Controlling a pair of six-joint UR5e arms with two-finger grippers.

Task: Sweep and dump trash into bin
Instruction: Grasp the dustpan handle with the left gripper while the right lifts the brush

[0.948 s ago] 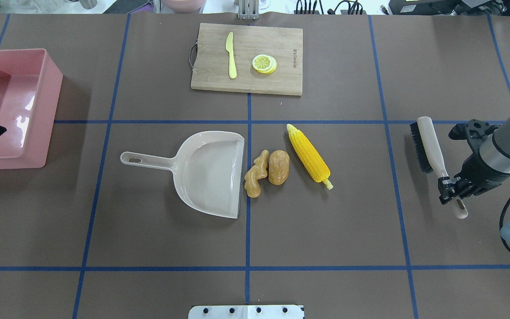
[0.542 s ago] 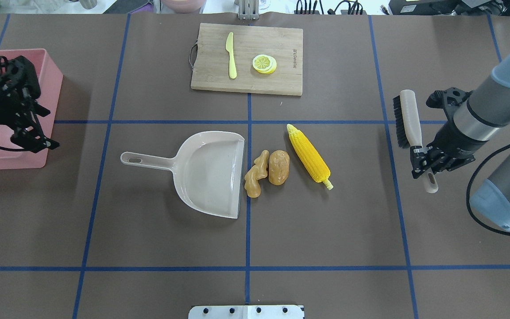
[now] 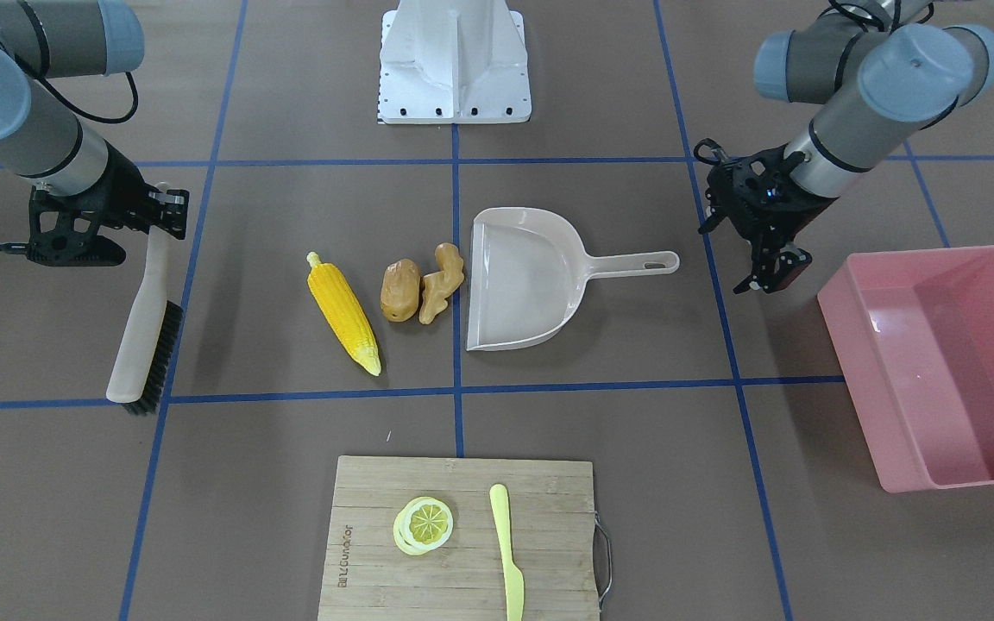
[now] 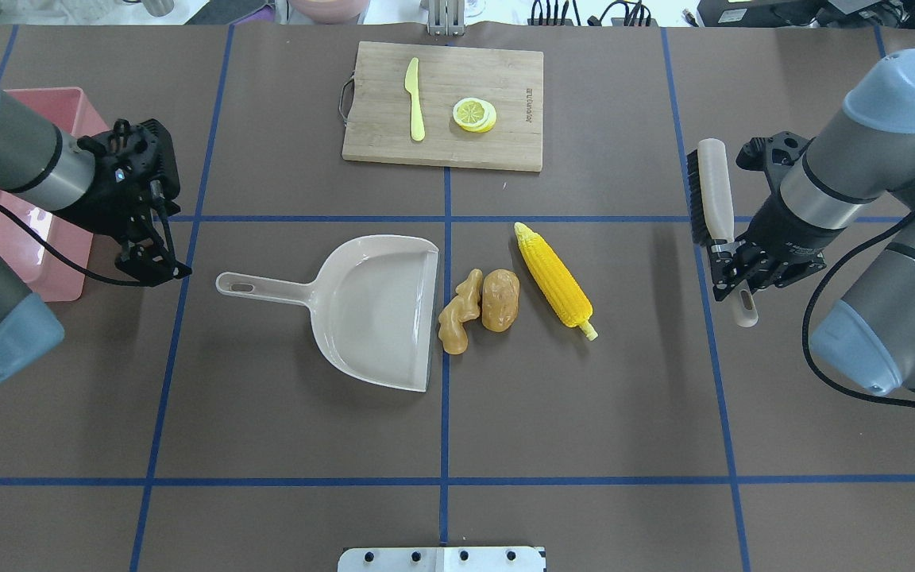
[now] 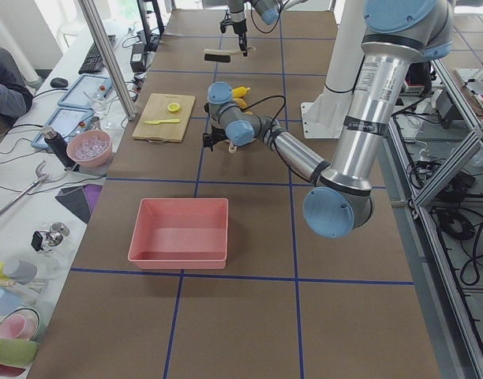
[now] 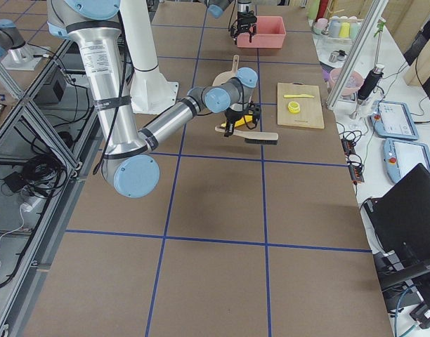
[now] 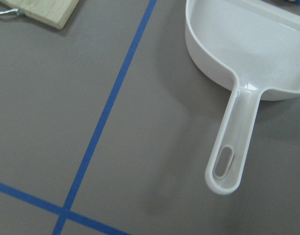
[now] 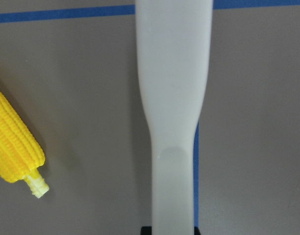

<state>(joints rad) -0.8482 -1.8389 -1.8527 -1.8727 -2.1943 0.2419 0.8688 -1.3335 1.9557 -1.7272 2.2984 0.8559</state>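
Observation:
The dustpan's pan is too wide for the fingers of my left gripper, so my left gripper will grab the dustpan by its narrow handle (image 3: pixel 636 265) (image 7: pixel 232 139) next.
The trash lies mid-table: a yellow corn cob (image 4: pixel 553 278), a brown potato (image 4: pixel 500 299) and a tan ginger root (image 4: pixel 459 311), just right of the open mouth of the beige dustpan (image 4: pixel 370 310). The pink bin (image 3: pixel 937 362) stands at the table's left end, partly behind my left arm in the overhead view (image 4: pixel 76 107). My left gripper (image 4: pixel 152 266) is open and empty, between the bin and the dustpan handle (image 7: pixel 236 142). My right gripper (image 4: pixel 731 266) is shut on the handle of a black-bristled brush (image 4: pixel 710 199), right of the corn (image 8: pixel 15 147).
A wooden cutting board (image 4: pixel 443 103) with a pale yellow knife (image 4: pixel 415 99) and lemon slices (image 4: pixel 474 114) lies at the far middle. The robot's base plate (image 4: pixel 442 558) is at the near edge. Blue tape lines cross the brown table.
My left gripper has moved right, from over the bin to near the dustpan handle. My right gripper has carried the brush left and farther back, toward the corn.

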